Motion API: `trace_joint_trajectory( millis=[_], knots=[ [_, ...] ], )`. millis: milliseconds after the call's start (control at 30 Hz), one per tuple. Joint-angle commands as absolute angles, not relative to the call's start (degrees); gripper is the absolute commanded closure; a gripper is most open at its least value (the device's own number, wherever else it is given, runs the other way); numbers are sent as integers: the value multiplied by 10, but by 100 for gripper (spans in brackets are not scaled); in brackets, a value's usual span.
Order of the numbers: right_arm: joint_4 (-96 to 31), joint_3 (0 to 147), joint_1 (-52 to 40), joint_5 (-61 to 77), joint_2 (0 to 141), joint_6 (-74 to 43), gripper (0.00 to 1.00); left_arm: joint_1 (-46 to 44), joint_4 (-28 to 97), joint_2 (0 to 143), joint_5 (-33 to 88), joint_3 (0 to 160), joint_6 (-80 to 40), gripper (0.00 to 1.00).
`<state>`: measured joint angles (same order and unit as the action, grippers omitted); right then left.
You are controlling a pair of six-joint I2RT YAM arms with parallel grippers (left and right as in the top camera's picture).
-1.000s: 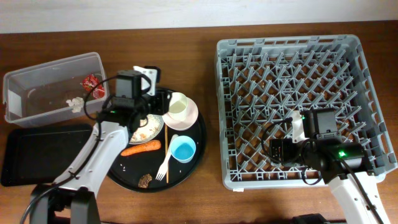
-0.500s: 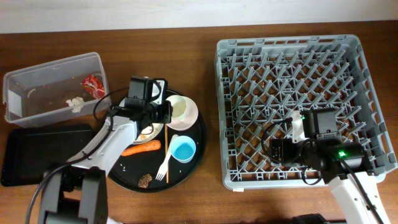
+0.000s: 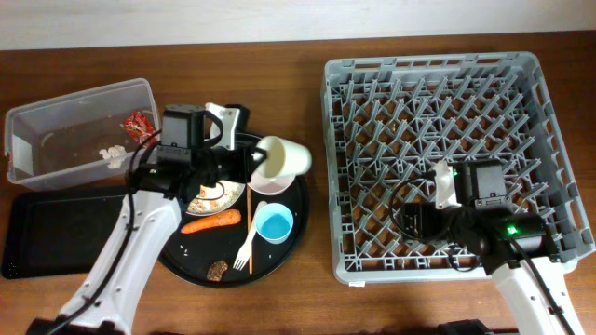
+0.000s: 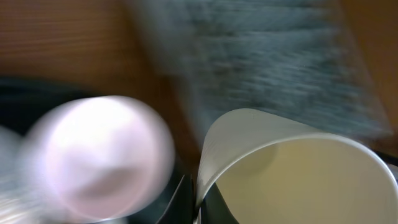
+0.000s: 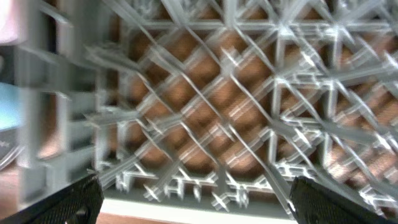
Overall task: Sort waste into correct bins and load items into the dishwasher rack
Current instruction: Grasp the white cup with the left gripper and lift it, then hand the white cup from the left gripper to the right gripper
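My right gripper grabs the cream-white cup around its outer body next, to load the rack. The cup's rim stays free for my left gripper.
My left gripper is shut on the rim of the cream-white cup, which hangs tilted on its side above the pinkish-white bowl. In the left wrist view the left gripper pinches the cup's wall, and the bowl is a blur to the left. The plate with rice scraps, the carrot, the blue cup, the fork and the brown lump lie on the round black tray. My right gripper stands open over the dishwasher rack.
The clear tub at the back left holds the red wrapper and the white tissue. The shallow black tray lies in front of it. Bare wooden table runs between the round tray and the rack.
My left gripper has shut on the cream-white cup's rim and lifted it out of the bowl, tipping it to the right. The right arm has barely moved.
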<state>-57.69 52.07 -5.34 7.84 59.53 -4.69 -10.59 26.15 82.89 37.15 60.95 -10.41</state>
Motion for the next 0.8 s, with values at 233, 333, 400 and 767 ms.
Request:
trace_joint_trajectory(
  millis=[233, 333, 400, 767],
  knots=[
    [-459, 532, -55, 581, 596, 239, 1, -107, 267, 836, 753, 616, -126, 100],
    [-437, 532, -55, 593, 596, 253, 1, -108, 267, 836, 753, 616, -153, 100],
    [-416, 532, -57, 617, 596, 253, 1, -111, 267, 836, 752, 616, -173, 99],
    [-369, 532, -57, 670, 599, 252, 1, -185, 267, 836, 716, 616, -200, 100]
  ],
)
